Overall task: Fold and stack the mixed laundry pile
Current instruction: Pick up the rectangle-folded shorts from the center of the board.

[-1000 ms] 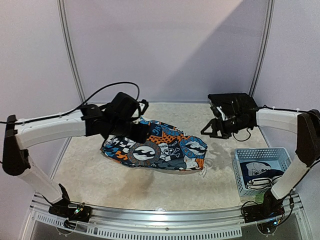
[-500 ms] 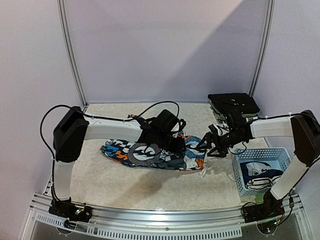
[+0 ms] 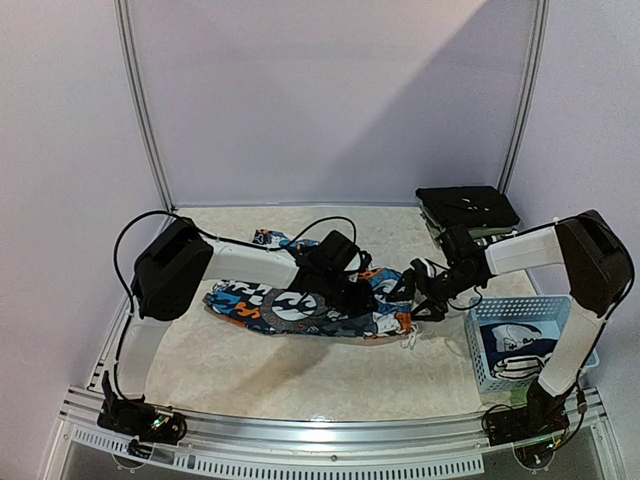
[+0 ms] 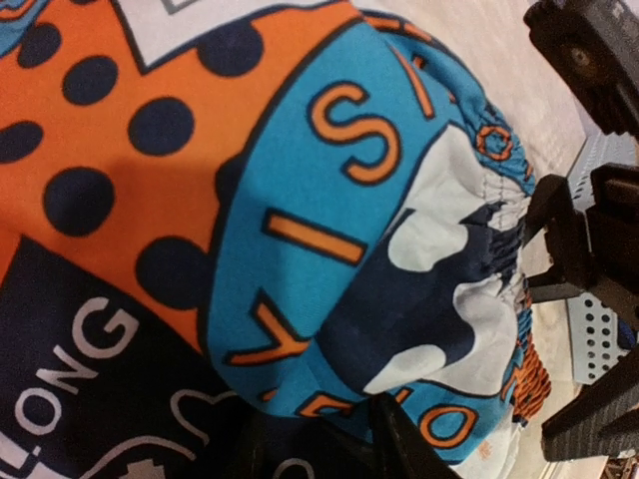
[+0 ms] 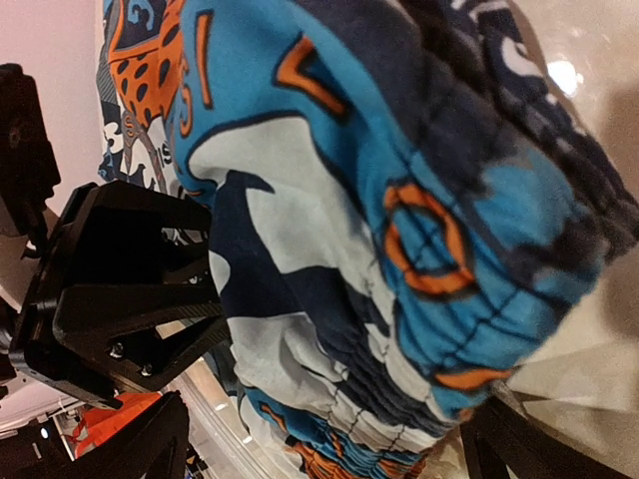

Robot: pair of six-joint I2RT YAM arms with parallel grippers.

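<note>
Next, my right gripper takes hold of the gathered waistband at its end, to fold the cartoon-print garment's end over the rest.
Of the laundry pile, an orange-blue-white cartoon-print garment lies spread mid-table. My left gripper rests on its right half. In the left wrist view a hump of the garment rises from between the fingers, and the left gripper is shut on it. My right gripper sits at the garment's right end. In the right wrist view the gathered waistband lies between the wide-apart fingers, with the right gripper open and low over the table. The two grippers are close together.
A pale blue lattice basket stands at the front right, with a folded navy-and-white piece inside. A dark folded stack lies at the back right. Frame posts rise at the table's back corners.
The left arm swung right across the garment and its gripper narrowed onto the cloth. The right gripper came down and forward from the back right to the garment's right edge, staying open.
</note>
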